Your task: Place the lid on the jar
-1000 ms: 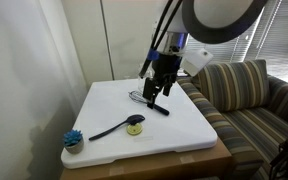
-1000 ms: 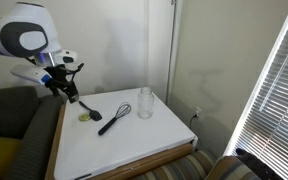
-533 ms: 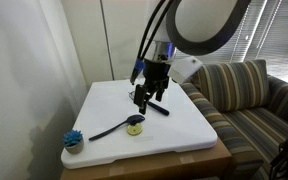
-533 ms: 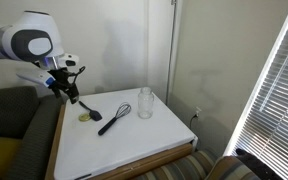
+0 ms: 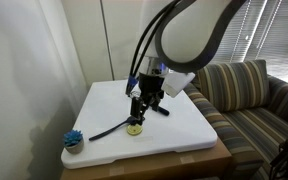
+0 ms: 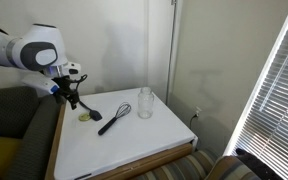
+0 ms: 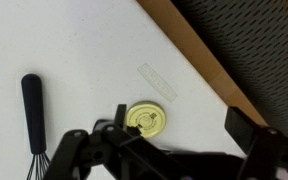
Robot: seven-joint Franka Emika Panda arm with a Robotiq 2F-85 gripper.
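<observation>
I need to grab the yellow-gold lid (image 7: 144, 119) by opposite sides of its rim and keep it flat. Its bottom should stay free so that it can go on the jar.
The yellow-gold lid (image 7: 144, 119) lies flat on the white table, also visible in both exterior views (image 5: 134, 129) (image 6: 85, 116). The clear glass jar (image 6: 145, 103) stands upright at the far side of the table, beyond the whisk; in an exterior view the arm hides it. My gripper (image 5: 136, 110) (image 6: 72, 100) hangs open and empty just above the lid. In the wrist view its fingers (image 7: 179, 135) spread wide, and the lid lies near the left finger.
A black whisk (image 6: 114, 117) (image 7: 32, 103) lies between lid and jar. A black spoon (image 5: 109, 131) lies beside the lid, and a small blue potted plant sits at the table corner. The wooden table edge (image 7: 199, 55) borders a striped sofa (image 5: 249, 95).
My gripper has moved down and slightly across, to just above the lid. The lid, jar and utensils have not moved.
</observation>
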